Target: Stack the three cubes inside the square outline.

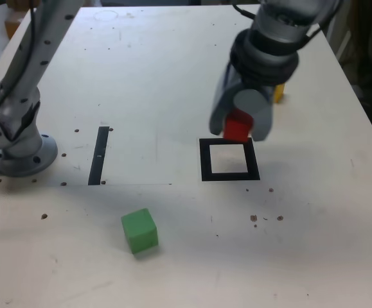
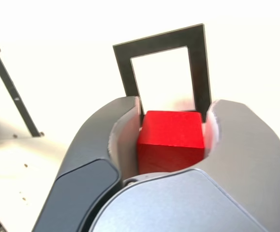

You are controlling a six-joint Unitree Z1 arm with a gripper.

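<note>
My gripper should lower the red cube about 7 cm to the square outline (image 1: pixel 229 160) before it lets go, because the cube is still hanging above it.
My gripper (image 1: pixel 239 131) is shut on the red cube (image 1: pixel 237 127), held several centimetres above the table over the square outline (image 1: pixel 229 160). In the wrist view the red cube (image 2: pixel 171 139) sits between both fingers (image 2: pixel 125 130) of the gripper (image 2: pixel 172 118), with the square outline (image 2: pixel 163 72) right beyond it. The green cube (image 1: pixel 139 230) lies on the table near the front, to the exterior view's left of the outline. A bit of the yellow cube (image 1: pixel 278 94) peeks out behind the arm, mostly hidden.
A narrow black strip (image 1: pixel 99 154) lies on the table to the exterior view's left of the outline, also seen as the black strip (image 2: pixel 12 91) in the wrist view. The arm's grey base (image 1: pixel 15 144) stands at the table's left edge.
</note>
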